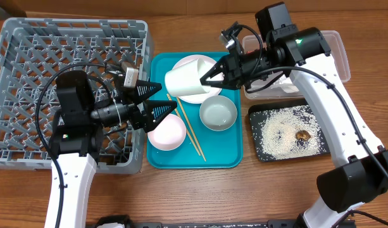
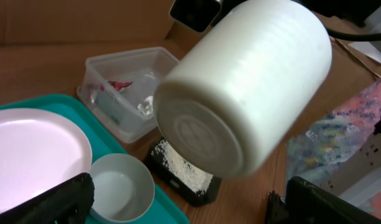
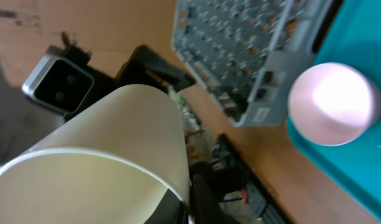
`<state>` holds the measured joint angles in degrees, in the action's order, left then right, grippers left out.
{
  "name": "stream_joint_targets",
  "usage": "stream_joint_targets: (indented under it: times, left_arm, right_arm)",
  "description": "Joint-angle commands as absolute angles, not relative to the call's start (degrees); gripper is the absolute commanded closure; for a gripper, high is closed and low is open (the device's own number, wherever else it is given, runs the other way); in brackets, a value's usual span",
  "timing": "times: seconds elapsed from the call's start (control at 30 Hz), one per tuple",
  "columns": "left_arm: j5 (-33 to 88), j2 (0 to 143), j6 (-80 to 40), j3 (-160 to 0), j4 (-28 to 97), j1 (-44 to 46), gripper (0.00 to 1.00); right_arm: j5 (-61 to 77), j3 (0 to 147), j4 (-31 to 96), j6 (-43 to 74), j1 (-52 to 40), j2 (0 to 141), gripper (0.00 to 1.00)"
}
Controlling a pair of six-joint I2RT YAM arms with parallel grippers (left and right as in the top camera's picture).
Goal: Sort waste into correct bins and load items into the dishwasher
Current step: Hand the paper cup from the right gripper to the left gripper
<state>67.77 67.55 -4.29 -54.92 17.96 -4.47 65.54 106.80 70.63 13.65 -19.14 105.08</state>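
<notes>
I should next use my left gripper to hold the small white cup across its outside at the base end, so the cup's rim leads into the rack.
My right gripper is shut on the rim of the small white cup, holding it on its side above the tray's back. One finger is outside the wall and the other inside. The cup's base faces my left gripper, which is open and just short of it. Partly under the cup lies the white plate. A pinkish bowl, a greenish bowl and chopsticks also lie on the tray. The grey rack stands at the left.
The teal tray is in the middle. At the right, a black tray holds rice and a brown scrap. Behind it, the clear tub holds a red wrapper.
</notes>
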Motion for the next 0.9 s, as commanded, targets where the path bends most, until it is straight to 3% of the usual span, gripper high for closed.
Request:
stream_joint_targets:
  times: [0.0, 0.53, 0.87]
  left_arm:
    - [70.6, 67.9, -3.5, -56.3, 16.1, -4.5, 0.00]
    - [77.8, 67.9, -5.6, -56.3, 3.6, -0.9, 0.00]
    - [77.7, 67.9, -5.6, -56.3, 2.1, 0.6, 0.08]
  right_arm:
    - [71.7, 106.8, 70.7, 13.1, -20.3, 105.4, 0.96]
    - [72.4, 106.8, 71.3, 13.1, -24.1, 105.4, 0.96]
    - [73.2, 106.8, 71.4, 13.1, -24.1, 105.4, 0.96]
